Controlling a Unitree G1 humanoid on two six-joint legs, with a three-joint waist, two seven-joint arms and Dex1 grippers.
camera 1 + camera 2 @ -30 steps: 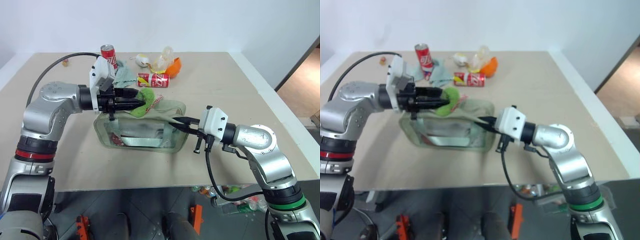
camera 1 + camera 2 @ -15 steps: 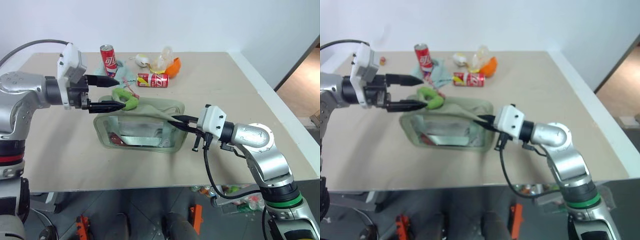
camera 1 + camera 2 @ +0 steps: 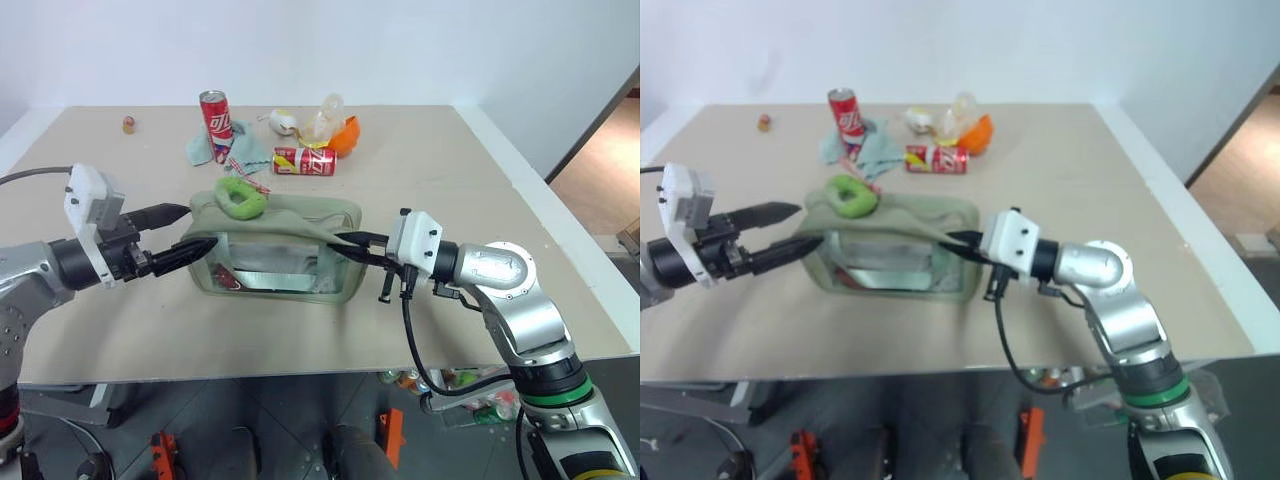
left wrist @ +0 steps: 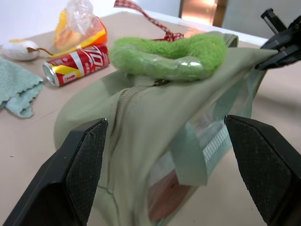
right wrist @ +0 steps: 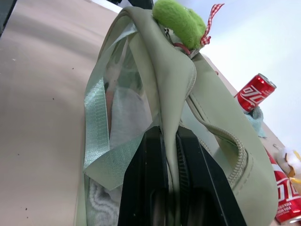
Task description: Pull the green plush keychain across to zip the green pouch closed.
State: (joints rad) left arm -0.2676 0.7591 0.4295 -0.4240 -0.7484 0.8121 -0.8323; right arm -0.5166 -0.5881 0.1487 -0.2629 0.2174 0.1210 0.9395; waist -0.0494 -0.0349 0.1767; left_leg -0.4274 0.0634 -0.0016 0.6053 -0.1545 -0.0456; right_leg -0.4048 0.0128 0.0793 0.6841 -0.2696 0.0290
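Observation:
My left gripper is to grab the pale green pouch (image 3: 285, 270) next by its zipper's end corner, to hold the pouch steady for zipping.
The pale green pouch (image 3: 285, 262) stands mid-table with its zipper running along the top. The lime-green plush keychain (image 3: 240, 197) lies on the pouch's top at its left end, a red-checked ribbon beside it. My left gripper (image 3: 200, 226) is open just left of the pouch, level and pointing at it, touching nothing. In the left wrist view its two fingers (image 4: 80, 165) frame the pouch (image 4: 141, 117) and the keychain (image 4: 169, 54). My right gripper (image 3: 346, 240) is shut on the fabric tab at the pouch's right end; its fingers (image 5: 155, 188) pinch the fabric.
Behind the pouch are an upright red can (image 3: 216, 117), a lying red can (image 3: 305, 160), a teal cloth (image 3: 212, 150), an orange item with a clear bag (image 3: 338, 128) and a small brown object (image 3: 128, 124). The table's right edge (image 3: 560, 250) is near my right arm.
My left gripper let go of the keychain, opened, and drew back to the left and lower. The keychain moved left along the pouch's top and now rests there. The right gripper kept its hold.

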